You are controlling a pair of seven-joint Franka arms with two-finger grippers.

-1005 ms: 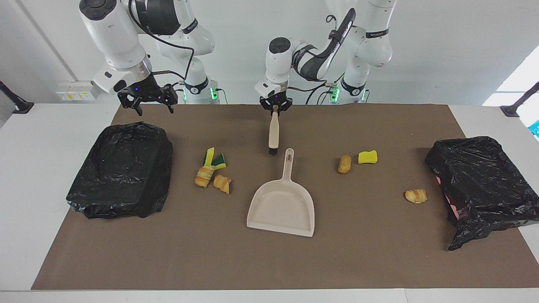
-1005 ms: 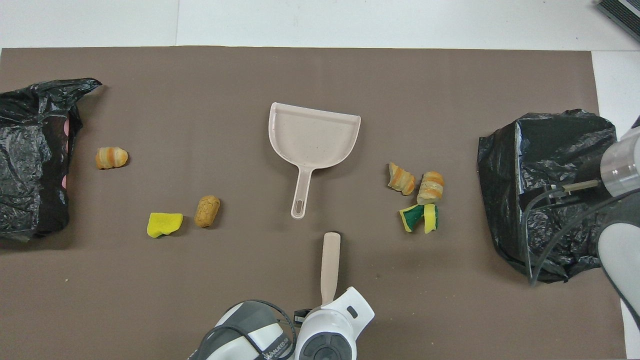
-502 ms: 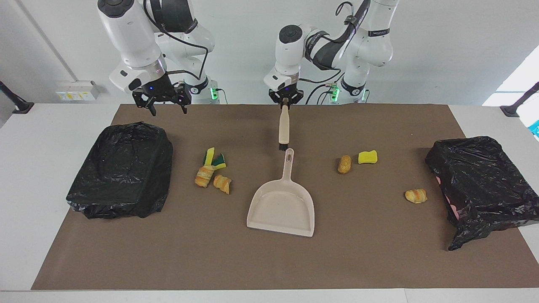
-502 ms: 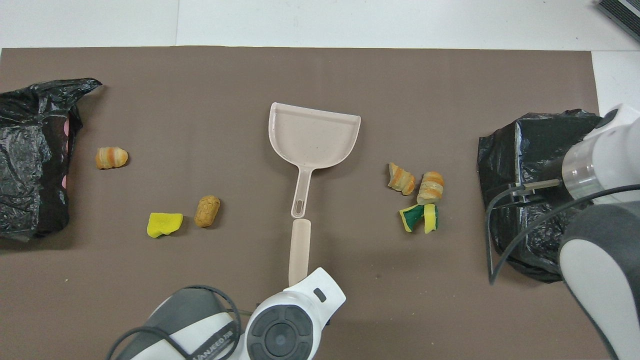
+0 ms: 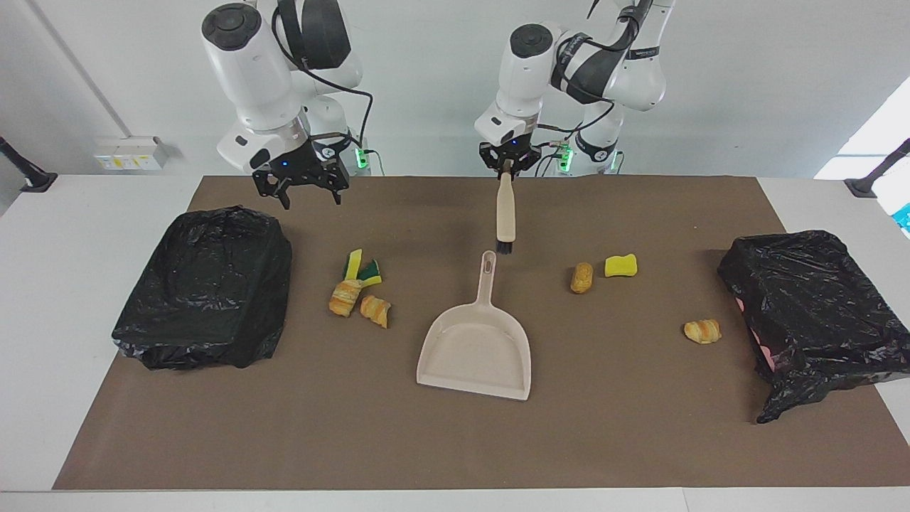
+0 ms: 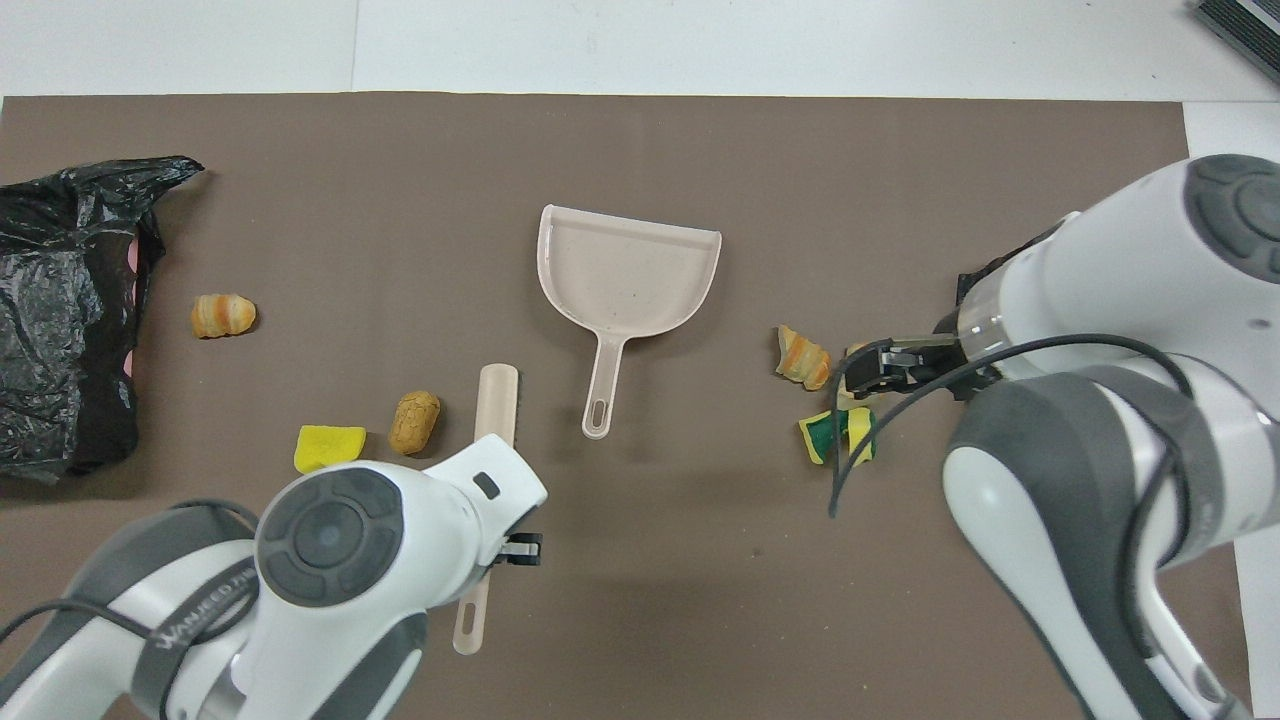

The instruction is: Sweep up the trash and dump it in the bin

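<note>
I will grab the dustpan by its narrow handle with my right gripper next, because the dustpan's pan is far wider than my fingers open.
My left gripper is shut on the handle of the beige brush, which hangs bristles down over the mat just above the dustpan's handle tip; the brush also shows in the overhead view. The beige dustpan lies flat mid-mat. My right gripper is open and empty, raised over the mat by a trash cluster: a yellow-green sponge bit and two croissant pieces. More trash lies toward the left arm's end: a bread piece, a yellow sponge and a croissant.
Two bins wrapped in black bags stand on the brown mat, one at the right arm's end and one at the left arm's end. In the overhead view my right arm covers the bin at its end.
My left gripper has carried the brush up and toward the left arm's end. My right gripper has moved from beside the bin toward the trash cluster. Trash and dustpan have not moved.
</note>
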